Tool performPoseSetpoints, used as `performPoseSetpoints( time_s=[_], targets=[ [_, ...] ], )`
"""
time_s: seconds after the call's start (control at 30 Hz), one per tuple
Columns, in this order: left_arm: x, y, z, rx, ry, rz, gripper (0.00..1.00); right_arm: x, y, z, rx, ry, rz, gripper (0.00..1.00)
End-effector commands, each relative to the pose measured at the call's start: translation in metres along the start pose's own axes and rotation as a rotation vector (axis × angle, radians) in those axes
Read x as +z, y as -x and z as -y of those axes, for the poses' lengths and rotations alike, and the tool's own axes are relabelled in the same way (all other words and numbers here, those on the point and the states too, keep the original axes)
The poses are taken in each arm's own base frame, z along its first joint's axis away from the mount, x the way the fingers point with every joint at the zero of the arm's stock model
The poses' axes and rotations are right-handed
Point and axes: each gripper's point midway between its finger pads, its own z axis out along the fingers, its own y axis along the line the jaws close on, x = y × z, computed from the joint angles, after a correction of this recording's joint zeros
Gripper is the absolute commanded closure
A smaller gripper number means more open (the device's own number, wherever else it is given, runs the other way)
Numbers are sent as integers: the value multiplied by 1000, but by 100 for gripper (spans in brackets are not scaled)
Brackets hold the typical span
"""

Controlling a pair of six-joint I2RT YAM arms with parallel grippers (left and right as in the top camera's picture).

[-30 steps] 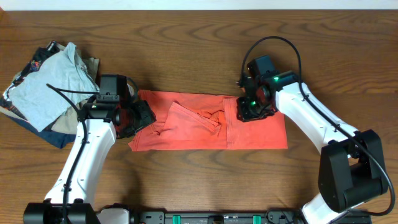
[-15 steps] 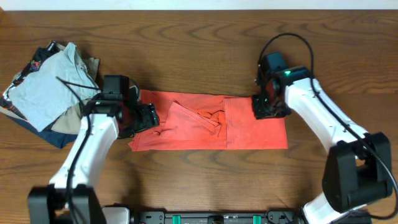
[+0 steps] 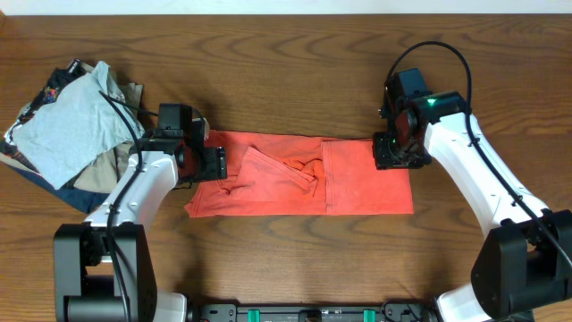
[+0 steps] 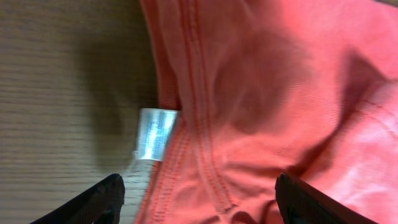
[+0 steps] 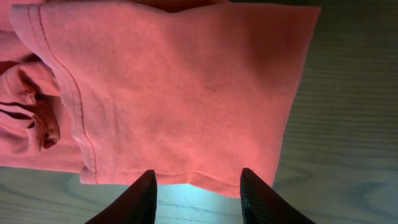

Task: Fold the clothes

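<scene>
My left gripper grabs the red-orange T-shirt (image 3: 299, 174) by its collar seam near the white label next, to fold that end over the band.
The red-orange T-shirt (image 3: 299, 174) lies folded into a long band across the middle of the table, with a bunched sleeve on top near its centre. My left gripper (image 3: 207, 162) is open over the shirt's far left corner; the left wrist view shows the collar seam and a white label (image 4: 154, 133) between its fingers (image 4: 199, 205). My right gripper (image 3: 393, 154) is open at the shirt's far right corner; in the right wrist view its fingers (image 5: 198, 186) straddle the shirt's edge (image 5: 186, 93). No lettering shows.
A pile of other clothes sits at the far left of the table: a light grey T-shirt (image 3: 67, 125) on top of tan and dark navy garments (image 3: 85, 192). Bare wood surrounds the shirt.
My right gripper has moved right, from over the shirt to its far right corner. My left gripper has shifted slightly right and come down to the shirt's left corner. The shirt has not moved.
</scene>
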Motion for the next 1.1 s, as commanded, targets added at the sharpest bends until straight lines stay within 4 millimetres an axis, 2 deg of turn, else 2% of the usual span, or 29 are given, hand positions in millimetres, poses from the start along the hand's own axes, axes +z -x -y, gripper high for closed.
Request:
performPoseSetpoints(
  time_s=[0.0, 0.1, 0.23, 0.37, 0.5, 0.63, 0.7, 0.73, 0.8, 0.93, 1.07],
  targets=[
    [11, -8, -12, 35, 54, -38, 21, -6, 4, 3, 22, -5, 20, 59],
    [23, -16, -13, 29, 47, -84, 21, -6, 3, 3, 23, -5, 17, 58],
    [34, -28, 0, 15, -37, -146, 23, -6, 3, 3, 23, -5, 17, 58],
    [41, -37, 13, 9, -109, -189, 30, -6, 3, 3, 22, -6, 18, 59],
    [43, -42, 24, 18, -151, -211, 47, -6, 4, 3, 22, -5, 22, 59],
    [43, -41, 25, 23, -152, -205, 75, -6, 5, 5, 22, -18, 24, 59],
    [43, -40, 24, 25, -150, -201, 81, -6, 5, 7, 25, -23, 25, 59],
    [43, -38, 21, 24, -132, -197, 88, -7, 5, 8, 27, -25, 24, 59],
    [41, -34, 11, 10, -69, -191, 93, -7, 5, 14, 37, -41, 25, 59],
    [25, -18, -21, -35, 84, -160, 94, -7, 5, 27, 72, -57, 18, 59],
    [-4, 4, -56, -107, 208, -116, 94, -8, 7, 45, 128, -62, 17, 59]
  ],
)
